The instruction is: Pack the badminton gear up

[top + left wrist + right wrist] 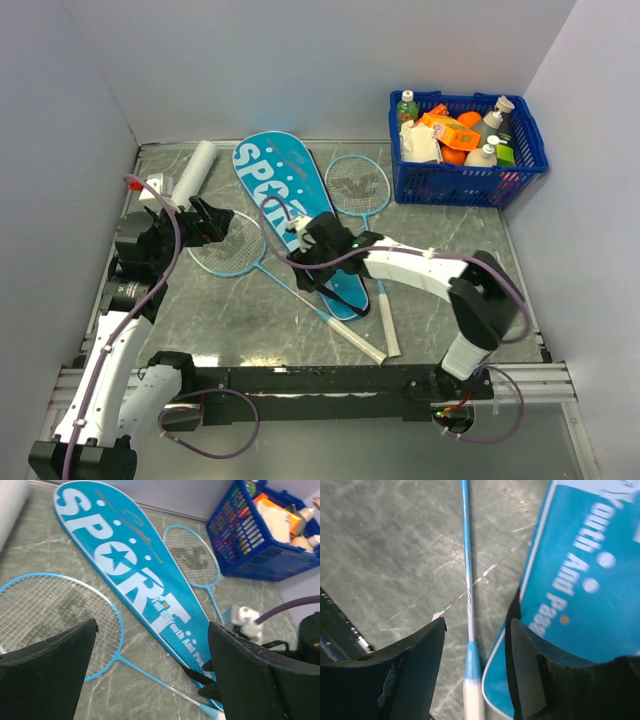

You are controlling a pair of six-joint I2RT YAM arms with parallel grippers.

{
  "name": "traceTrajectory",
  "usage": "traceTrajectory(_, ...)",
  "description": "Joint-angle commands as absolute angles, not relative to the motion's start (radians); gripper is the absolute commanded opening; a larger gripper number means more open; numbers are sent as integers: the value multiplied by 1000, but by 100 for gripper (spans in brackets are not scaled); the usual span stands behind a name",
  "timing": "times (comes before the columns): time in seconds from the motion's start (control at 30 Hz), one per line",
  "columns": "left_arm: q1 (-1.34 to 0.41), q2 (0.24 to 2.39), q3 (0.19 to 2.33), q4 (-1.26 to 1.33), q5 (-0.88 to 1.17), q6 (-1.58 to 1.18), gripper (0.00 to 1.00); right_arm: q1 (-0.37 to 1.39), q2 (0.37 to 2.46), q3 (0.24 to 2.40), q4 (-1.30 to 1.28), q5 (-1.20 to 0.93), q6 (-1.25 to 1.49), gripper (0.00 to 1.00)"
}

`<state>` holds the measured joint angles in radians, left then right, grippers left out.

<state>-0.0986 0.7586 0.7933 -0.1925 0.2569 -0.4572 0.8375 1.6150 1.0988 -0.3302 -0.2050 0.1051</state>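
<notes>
In the right wrist view my right gripper's fingers hover above the first racket's stem, so it is too early to close before the gripper goes lower.
The teal SPORT bag point(287, 190) point(125, 565) lies flat, running from the back toward the middle of the table. One light-blue racket point(228, 245) point(55, 610) lies to its left, its shaft passing in front of the bag's narrow end to a white handle point(368, 348). A second racket point(357, 185) point(192, 555) lies to the bag's right. My right gripper point(312, 278) point(477, 630) is open and low, straddling the first racket's shaft point(468, 580) without touching it, one finger over the bag's edge point(580, 580). My left gripper point(218, 222) point(152, 640) hangs wide open above the first racket's head, holding nothing.
A blue plastic basket point(520, 170) point(250, 540) full of bottles and packets stands at the back right. A white cylinder point(195, 170) lies at the back left. Grey walls close in the table on three sides.
</notes>
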Motion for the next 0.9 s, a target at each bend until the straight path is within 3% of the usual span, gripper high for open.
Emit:
traceTrajectory(0.0, -97, 732, 813, -201, 164, -460, 97, 874, 1712, 1233, -339, -183, 48, 63)
traceTrajectory(0.5, -95, 723, 810, -204, 179, -460, 96, 925, 1933, 1359, -382, -179, 52, 63)
traceTrajectory(0.8, -95, 710, 810, -212, 170, -451, 96, 957, 1968, 1350, -397, -123, 74, 57)
traceTrajectory(0.87, -94, 709, 811, -215, 169, -453, 96, 962, 1971, 1345, -402, -103, 81, 52)
